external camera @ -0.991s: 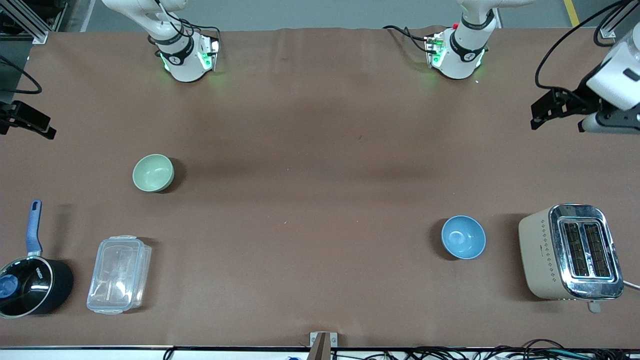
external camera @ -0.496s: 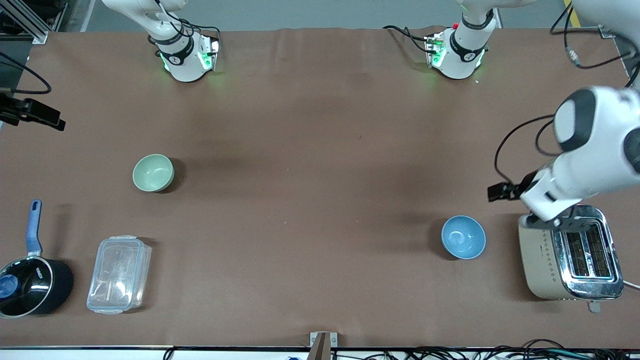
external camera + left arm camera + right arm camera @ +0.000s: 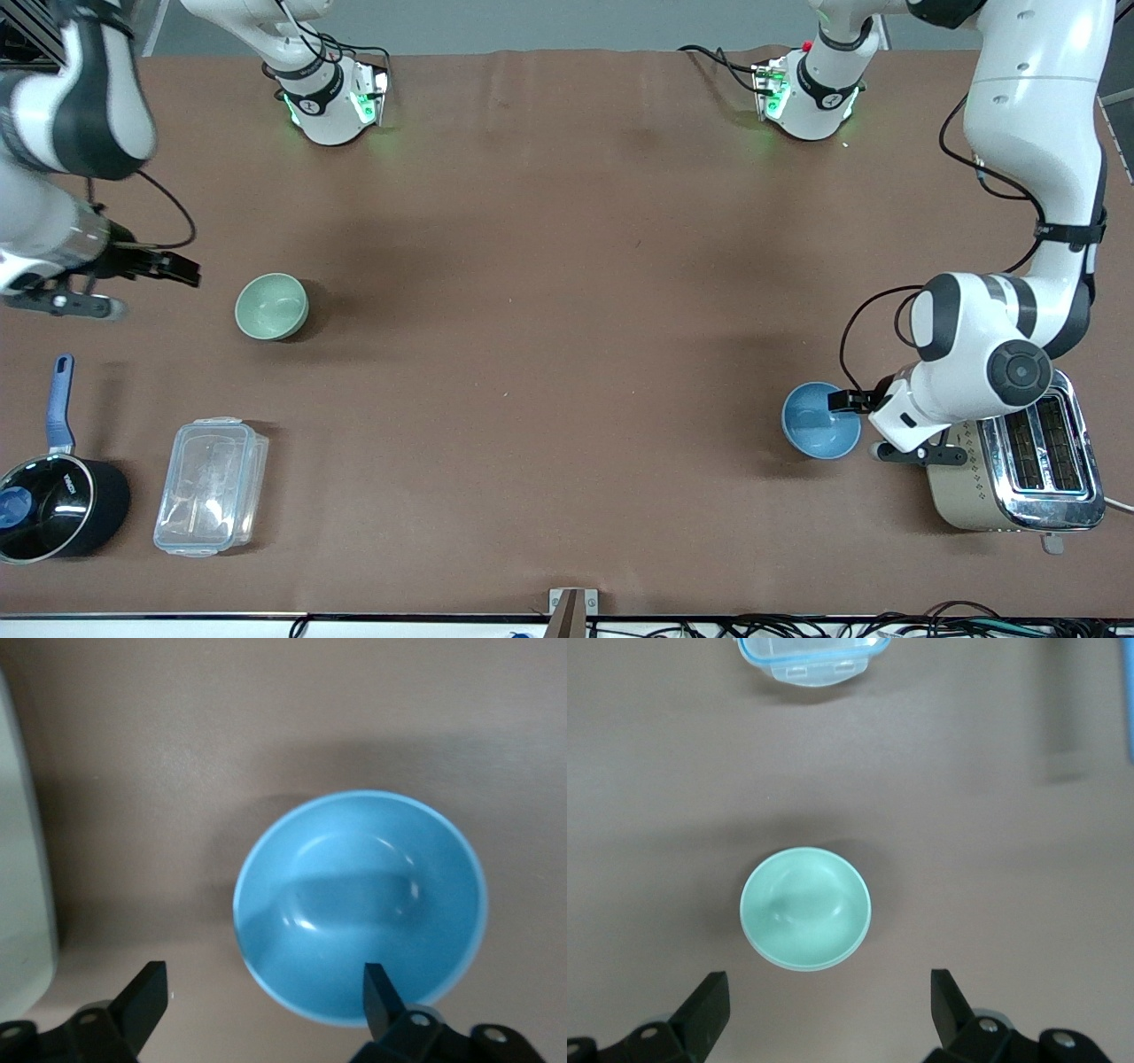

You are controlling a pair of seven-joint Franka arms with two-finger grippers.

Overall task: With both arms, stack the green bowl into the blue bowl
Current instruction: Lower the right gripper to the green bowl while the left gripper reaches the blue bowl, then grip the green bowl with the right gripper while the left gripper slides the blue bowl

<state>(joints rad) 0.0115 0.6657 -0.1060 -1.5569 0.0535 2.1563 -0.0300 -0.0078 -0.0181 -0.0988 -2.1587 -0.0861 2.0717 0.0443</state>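
My right gripper pinches the green bowl by its thin rim (image 3: 249, 285) next, since the green bowl's round opening is wider than my open fingers.
The green bowl (image 3: 271, 306) sits upright on the brown table toward the right arm's end; it also shows in the right wrist view (image 3: 806, 908). The blue bowl (image 3: 820, 420) sits upright toward the left arm's end, nearer the front camera, and fills the left wrist view (image 3: 361, 908). My left gripper (image 3: 917, 455) is open and low beside the blue bowl on its toaster side; in its own view (image 3: 266, 1001) one finger (image 3: 376, 992) overlaps the rim. My right gripper (image 3: 66, 306) is open and empty, in the air beside the green bowl (image 3: 826, 1005).
A beige and chrome toaster (image 3: 1010, 447) stands right beside the blue bowl and the left gripper; its side shows in the left wrist view (image 3: 18, 904). A clear plastic container (image 3: 211, 486) and a black pot with a blue handle (image 3: 53, 505) lie nearer the front camera than the green bowl.
Both arms have swung in from the table's ends. The left gripper came down beside the blue bowl; the right gripper moved toward the green bowl. The bowls have not moved.
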